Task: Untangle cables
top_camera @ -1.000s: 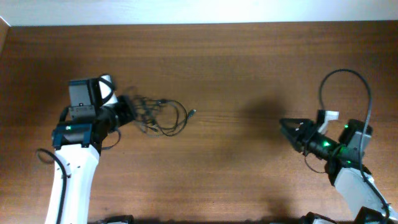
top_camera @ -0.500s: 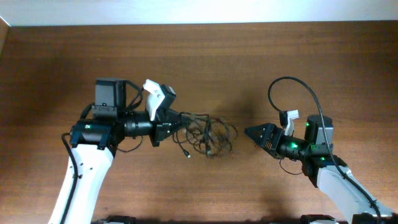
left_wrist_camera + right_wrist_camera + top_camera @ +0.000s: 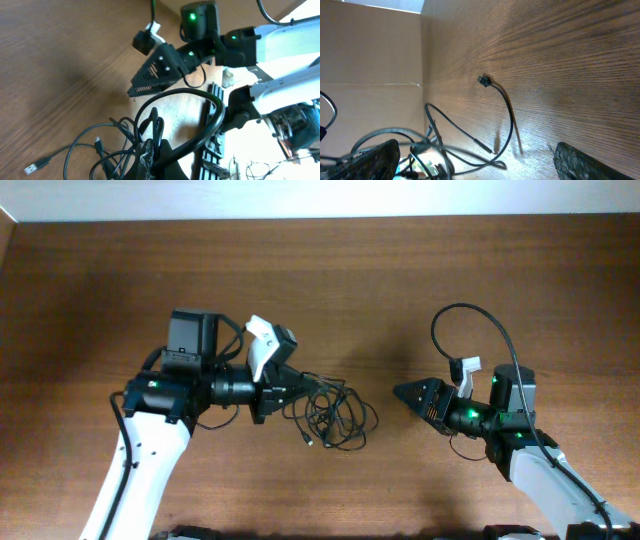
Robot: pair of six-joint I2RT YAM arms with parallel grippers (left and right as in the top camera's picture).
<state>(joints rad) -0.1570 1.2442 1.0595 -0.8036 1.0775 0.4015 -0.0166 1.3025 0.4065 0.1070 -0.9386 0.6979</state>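
Observation:
I will next use my right gripper to grab the loose cable on the tangle's side [image 3: 370,420] [image 3: 492,161] opposite my left gripper, so that I can pull the cable out.
The cables [image 3: 335,415] are a tangle of thin black wires on the wooden table, just left of centre. One plug end [image 3: 308,439] hangs out at the lower left of the tangle. My left gripper [image 3: 283,392] is shut on the tangle's left side. In the left wrist view its fingers [image 3: 155,155] pinch several strands, and loops [image 3: 95,131] spread over the wood. My right gripper [image 3: 405,392] is open and empty. It points left at the tangle from a short gap away. In the right wrist view [image 3: 480,162] a cable [image 3: 509,115] lies between its spread fingers without touching them.
A thick black robot cable [image 3: 470,315] loops above my right arm. The wooden table [image 3: 330,280] ends at a pale wall along the top. A loose plug [image 3: 37,166] lies on the wood at lower left in the left wrist view.
My left gripper has carried the tangle from the left side to the middle. The tangle now sags lower and to the right. My right arm moved left toward it, then held still.

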